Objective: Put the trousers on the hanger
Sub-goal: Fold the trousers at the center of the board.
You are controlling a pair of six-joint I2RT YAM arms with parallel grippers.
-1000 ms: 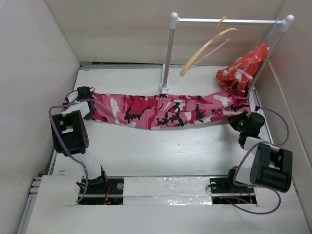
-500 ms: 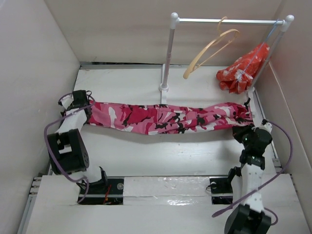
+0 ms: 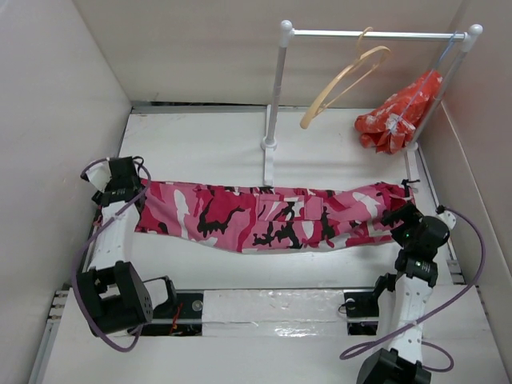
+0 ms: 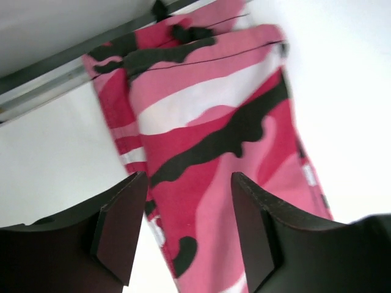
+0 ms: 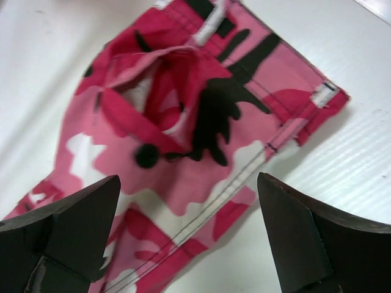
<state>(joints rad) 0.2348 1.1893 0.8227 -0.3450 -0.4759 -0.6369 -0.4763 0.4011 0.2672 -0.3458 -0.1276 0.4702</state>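
Observation:
My right gripper picks up the trousers (image 3: 272, 218) by the waist end's side seam (image 3: 382, 234) next, below the waistband, to fold them over for the hanger.
The pink, red, white and black camouflage trousers (image 3: 272, 218) lie spread flat across the table. My left gripper (image 3: 126, 189) stands open over their left end. In the left wrist view the cloth (image 4: 208, 140) shows below the gap of that gripper (image 4: 186, 235), and neither finger presses on it. My right gripper (image 3: 402, 216) is wide open above the waist end (image 5: 195, 122), where a black button (image 5: 146, 156) and belt loops show. Nothing is pinched in that gripper (image 5: 189, 235). The tan wooden hanger (image 3: 346, 74) hangs tilted on the rail at the back, apart from both grippers.
A white rack with a post (image 3: 274, 104) and a top rail (image 3: 376, 34) stands at the back. An orange-red floral cloth (image 3: 397, 112) hangs at its right end. White walls close in the table on the left, right and back.
Both grippers have opened and let go of the trousers. The cloth, stretched in the air before, now lies flat and wider on the table. Both arms have drawn back toward me.

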